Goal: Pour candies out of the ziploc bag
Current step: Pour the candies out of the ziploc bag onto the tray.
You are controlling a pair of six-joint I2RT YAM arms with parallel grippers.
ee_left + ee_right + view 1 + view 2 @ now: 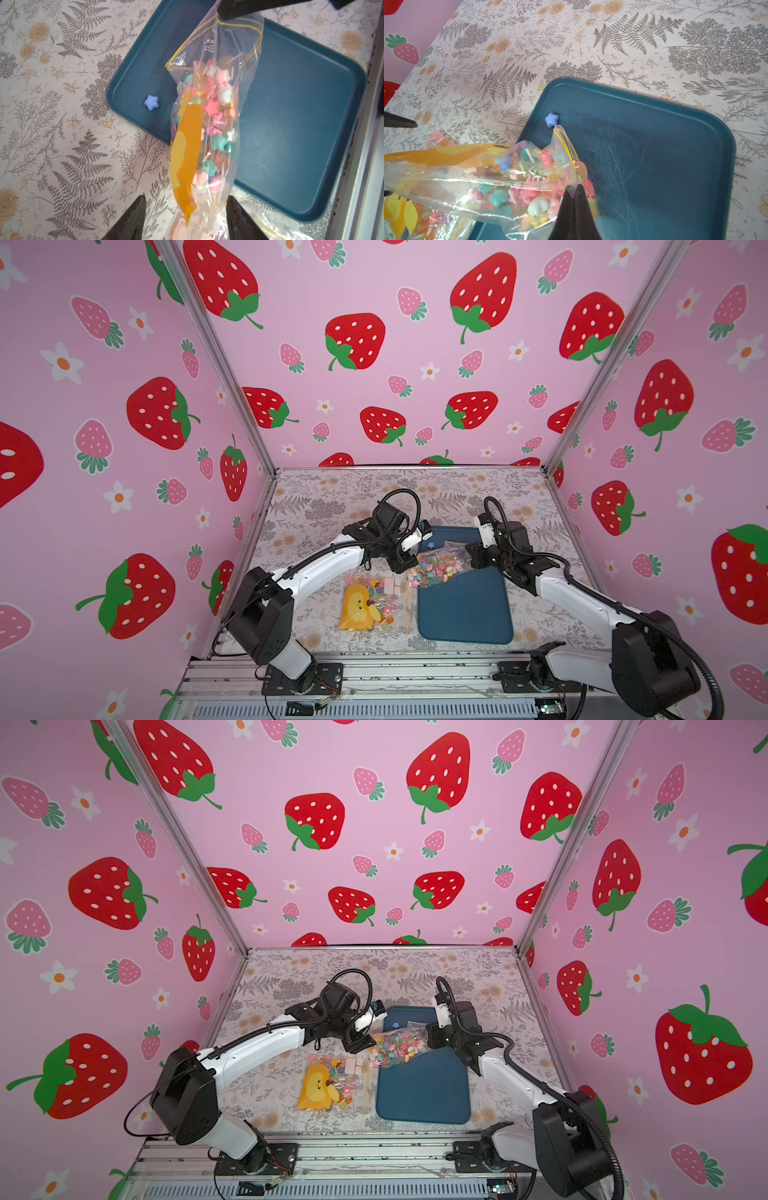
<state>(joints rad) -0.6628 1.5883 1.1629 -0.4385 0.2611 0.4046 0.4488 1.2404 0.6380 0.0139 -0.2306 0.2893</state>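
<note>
I should next grab the ziploc bag (440, 568) by its far closed end with my left gripper, so the bag's opening stays free to pour candies onto the tray.
A clear ziploc bag (440, 568) (399, 1048) full of the candies (216, 108) (517, 193), small pastel stars, stretches across the left edge of the blue tray (465, 614) (424, 1094). My right gripper (574, 187) (471, 551) is shut on the bag's film beside its yellow zip line, whose mouth gapes. My left gripper (186, 196) (405, 562) stands open. The bag's far end (199, 207) lies between the jaws, clear of one finger (133, 218) and close to the other. One blue star candy (151, 102) (551, 120) lies loose on the tray.
A second bag (374, 601) (332, 1081) with a yellow cartoon animal picture and more sweets lies flat on the floral table left of the tray. Pink strawberry walls enclose the table on three sides. The metal rail (374, 672) carrying both arm bases runs along the front.
</note>
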